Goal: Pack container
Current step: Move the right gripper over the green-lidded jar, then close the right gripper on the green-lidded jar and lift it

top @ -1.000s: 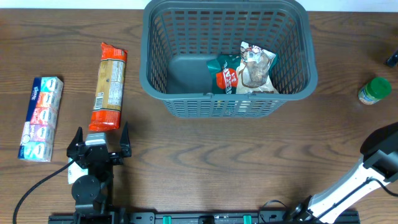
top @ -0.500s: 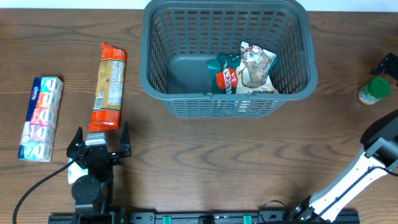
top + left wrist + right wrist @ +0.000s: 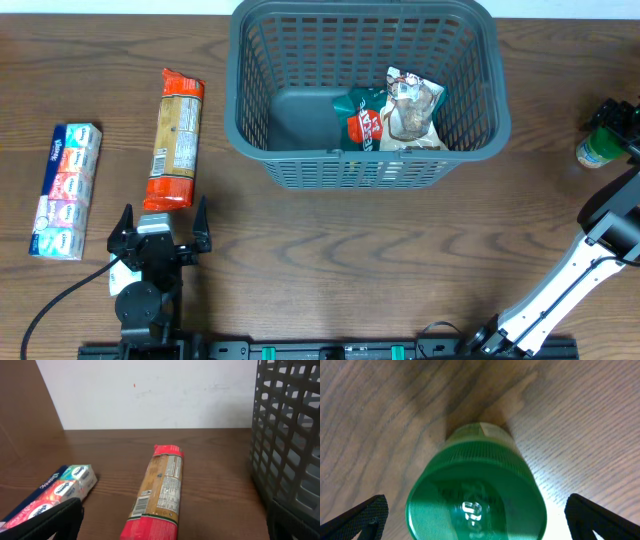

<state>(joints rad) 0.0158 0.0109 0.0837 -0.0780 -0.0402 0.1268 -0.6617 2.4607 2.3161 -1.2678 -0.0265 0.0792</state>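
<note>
The right gripper grabs the green-lidded jar from above next, across its lid (image 3: 611, 141) (image 3: 477, 500), to pack it base-first inside the container.
The container is a dark grey lattice basket (image 3: 250, 120) at the back centre; its wall also shows at the right of the left wrist view (image 3: 290, 435). Inside lie a green and red packet (image 3: 362, 115) and a white and brown bag (image 3: 412, 112). A green-lidded jar (image 3: 597, 153) stands at the right. My right gripper (image 3: 620, 120) hovers just above the jar, open, with a finger on either side of the lid (image 3: 475, 500). My left gripper (image 3: 160, 232) is open and empty, just short of a long orange-red packet (image 3: 175, 135) that lies in front of it (image 3: 160, 490).
A multicoloured tissue pack (image 3: 65, 175) lies at the far left and also shows in the left wrist view (image 3: 55, 492). A white wall rises behind the table's far edge. The right arm's white link (image 3: 560, 290) slants across the front right corner.
My right gripper has come down and now sits over the green-lidded jar. The left arm and the packets have not moved.
</note>
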